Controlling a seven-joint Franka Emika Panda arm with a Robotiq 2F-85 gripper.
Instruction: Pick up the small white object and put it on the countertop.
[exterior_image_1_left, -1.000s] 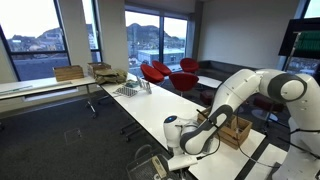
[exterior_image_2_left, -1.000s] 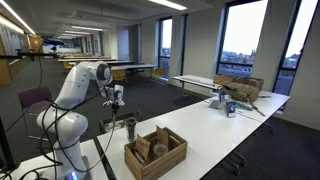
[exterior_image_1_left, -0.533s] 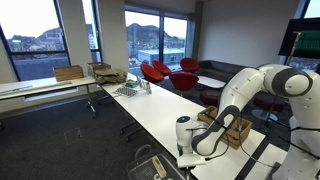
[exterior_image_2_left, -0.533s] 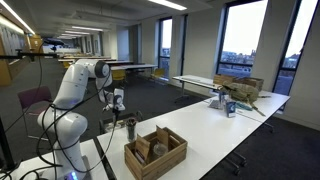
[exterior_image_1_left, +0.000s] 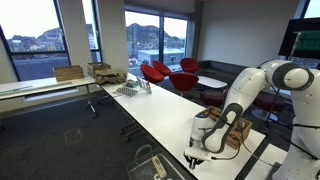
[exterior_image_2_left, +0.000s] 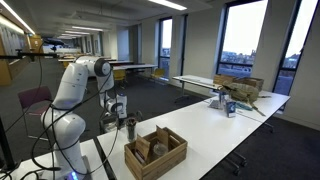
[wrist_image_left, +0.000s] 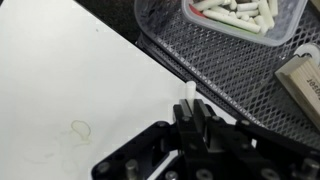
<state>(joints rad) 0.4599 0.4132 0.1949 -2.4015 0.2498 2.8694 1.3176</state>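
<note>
The object's tip hangs at the countertop's edge beside the mesh basket (wrist_image_left: 235, 62), so it risks falling off if I let go now. My gripper should keep holding the small white object and move about 5 cm back toward my base and about 1 cm down first, then let go of it on the countertop.
My gripper (wrist_image_left: 190, 106) is shut on the small white object (wrist_image_left: 189, 91), a short chalk-like stick whose tip sticks out between the fingers. In the wrist view it hangs right at the edge of the glossy white countertop (wrist_image_left: 70, 80), beside a black mesh basket (wrist_image_left: 235, 62). In both exterior views the gripper (exterior_image_1_left: 201, 148) (exterior_image_2_left: 122, 116) points down at the near end of the long countertop (exterior_image_1_left: 160, 105) (exterior_image_2_left: 205, 122). The object is too small to make out in the exterior views.
A clear tub of white sticks (wrist_image_left: 240, 14) and a wooden block (wrist_image_left: 302, 80) lie in the mesh basket. A wooden crate (exterior_image_1_left: 236, 131) (exterior_image_2_left: 155, 152) stands on the countertop close to the gripper. A khaki bag (exterior_image_1_left: 131, 90) is at its far end.
The arm has swung from over the mesh basket sideways towards the countertop's edge and come a little lower, still shut on the white object.
</note>
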